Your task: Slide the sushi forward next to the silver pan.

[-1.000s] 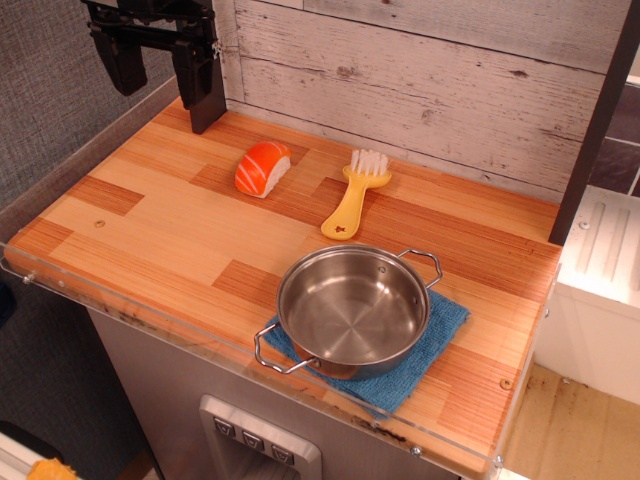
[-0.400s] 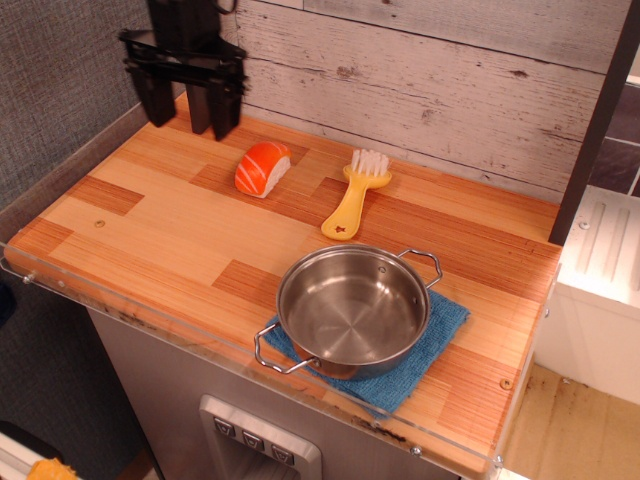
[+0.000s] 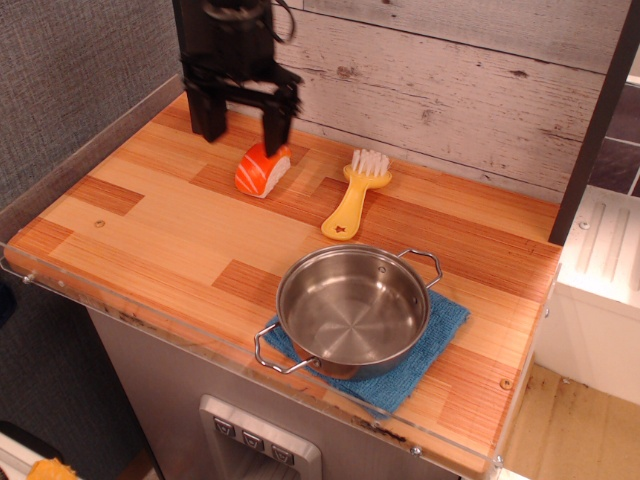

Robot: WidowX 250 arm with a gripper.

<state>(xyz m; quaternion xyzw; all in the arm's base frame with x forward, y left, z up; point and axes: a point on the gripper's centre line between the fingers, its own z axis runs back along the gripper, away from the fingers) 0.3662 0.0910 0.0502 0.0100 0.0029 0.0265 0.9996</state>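
Observation:
I will next grab the sushi with my gripper by its orange striped body [image 3: 258,171], so that I can slide the sushi beside the silver pan [image 3: 352,306].
The sushi [image 3: 260,172], orange with pale stripes over a white base, lies on the wooden counter near the back wall. The silver pan [image 3: 352,306] with two wire loop handles stands toward the front on a blue cloth, well apart from the sushi. My black gripper [image 3: 243,132] hangs open just behind and above the sushi, its right finger [image 3: 275,125] covering the sushi's rear top edge and its left finger [image 3: 212,118] to the left of it. The jaws hold nothing.
A yellow brush [image 3: 354,194] with white bristles lies right of the sushi, behind the pan. The blue cloth [image 3: 445,325] lies under the pan. A whitewashed plank wall [image 3: 450,90] runs along the back. A clear acrylic lip [image 3: 150,320] edges the counter's front.
My gripper has moved right from the back left corner and come down, now standing right over the sushi's rear. The sushi, brush and pan have not moved.

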